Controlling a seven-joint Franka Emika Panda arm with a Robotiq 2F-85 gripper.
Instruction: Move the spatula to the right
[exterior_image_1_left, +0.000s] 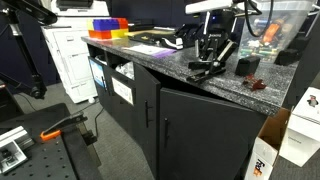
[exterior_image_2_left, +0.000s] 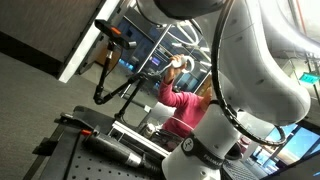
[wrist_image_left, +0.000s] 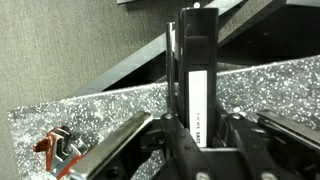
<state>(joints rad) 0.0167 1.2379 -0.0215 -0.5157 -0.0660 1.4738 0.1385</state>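
Note:
The spatula is low over the flat speckled counter and would settle on the counter, so the robot's gripper should open now.
The spatula (wrist_image_left: 197, 70) is a long, flat black utensil. In the wrist view it stands between my fingers and runs up past the counter's edge. My gripper (wrist_image_left: 198, 135) is shut on it near one end. In an exterior view the gripper (exterior_image_1_left: 212, 56) hangs low over the speckled dark counter (exterior_image_1_left: 170, 62), and the spatula (exterior_image_1_left: 202, 69) slants down from it to the counter near the front edge. The other exterior view shows my arm (exterior_image_2_left: 235, 80) up close and a person behind it, with no task object in it.
One reddish-brown lump lies on the counter just beside the gripper. Yellow and red toy blocks (exterior_image_1_left: 108, 28) stand at the counter's far end. A small orange and metal piece (wrist_image_left: 56, 148) lies on the counter. Cardboard boxes (exterior_image_1_left: 285, 140) stand on the floor by the cabinet.

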